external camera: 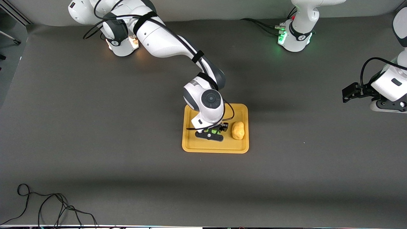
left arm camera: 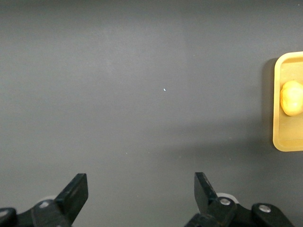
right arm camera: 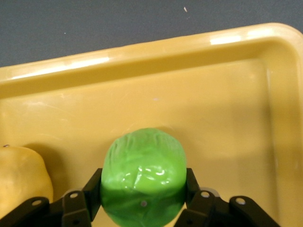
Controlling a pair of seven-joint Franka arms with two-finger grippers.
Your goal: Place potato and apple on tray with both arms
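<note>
The green cabbage [right arm camera: 144, 177] sits low inside the tray's rim, so my right gripper should release it now.
The yellow-orange tray [external camera: 216, 149] lies at the middle of the table. The yellow-tan potato [external camera: 238, 130] rests in it, toward the left arm's end. My right gripper [external camera: 213, 132] is low over the tray, beside the potato, and is shut on the green cabbage [external camera: 213, 130]. In the right wrist view the cabbage [right arm camera: 144, 177] sits between both fingers of the right gripper [right arm camera: 143, 189], over the tray floor [right arm camera: 142, 52], with the potato [right arm camera: 21, 179] next to it. My left gripper [external camera: 349, 93] waits open and empty over bare table. The left wrist view shows the left gripper [left arm camera: 141, 189], the tray [left arm camera: 279, 142] and the potato [left arm camera: 292, 98].
A black cable [external camera: 47, 206] lies on the table near the front camera, toward the right arm's end. The left arm's base [external camera: 294, 38] glows green and stands farthest from the front camera. Dark grey table surrounds the tray.
</note>
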